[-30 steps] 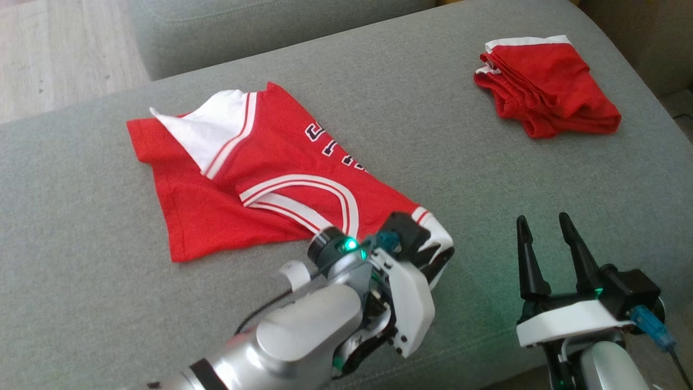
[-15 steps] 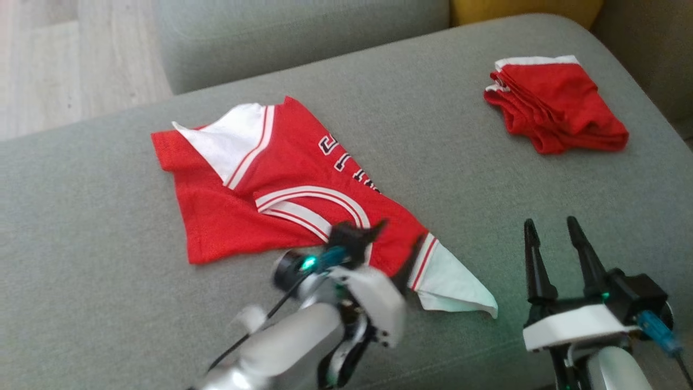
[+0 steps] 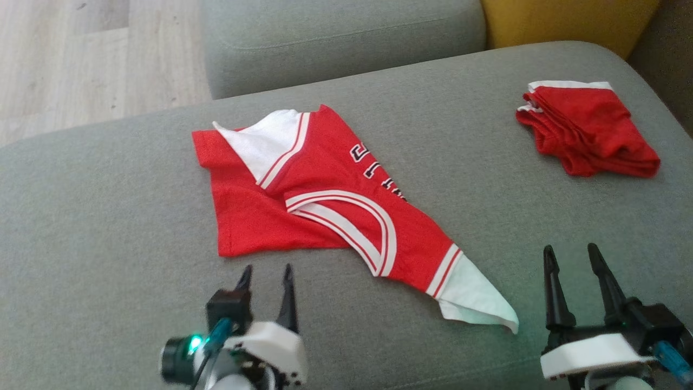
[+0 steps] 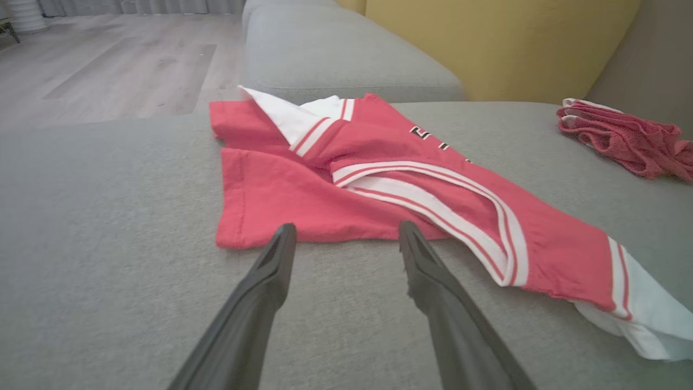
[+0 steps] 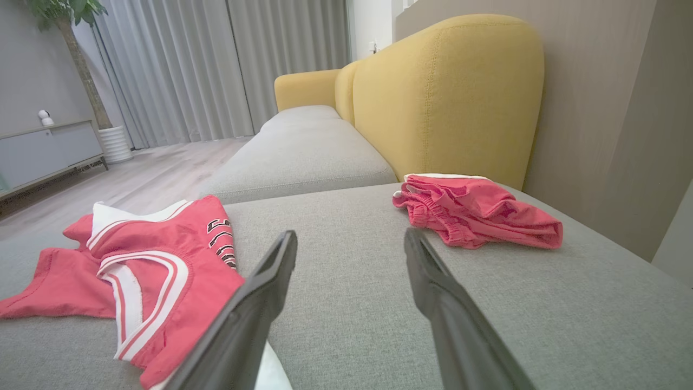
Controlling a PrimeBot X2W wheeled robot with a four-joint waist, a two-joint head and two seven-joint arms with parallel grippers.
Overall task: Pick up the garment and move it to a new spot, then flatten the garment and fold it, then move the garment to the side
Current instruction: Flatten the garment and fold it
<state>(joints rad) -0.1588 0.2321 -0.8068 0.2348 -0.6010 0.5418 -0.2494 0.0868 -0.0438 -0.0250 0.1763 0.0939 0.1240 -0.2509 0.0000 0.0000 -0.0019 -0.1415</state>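
I should grab the jersey by its red hem corner next with my left gripper, to flatten the rumpled jersey over the sofa seat.
The garment is a red jersey with white trim and dark lettering, lying rumpled and partly folded over itself on the grey sofa seat; its white corner points toward the front right. It also lies ahead of the fingers in the left wrist view and at the left of the right wrist view. My left gripper is open, just in front of the jersey's near hem, touching nothing. My right gripper is open and empty at the lower right, apart from the jersey's white corner.
A second red garment, folded into a bundle, lies at the seat's far right. A yellow sofa back rises behind it. Another grey cushion adjoins the seat at the back, with wooden floor to the far left.
My left gripper has opened, let go of the jersey's white corner and drawn back to the left front. The corner now lies flat on the seat. The head camera has shifted.
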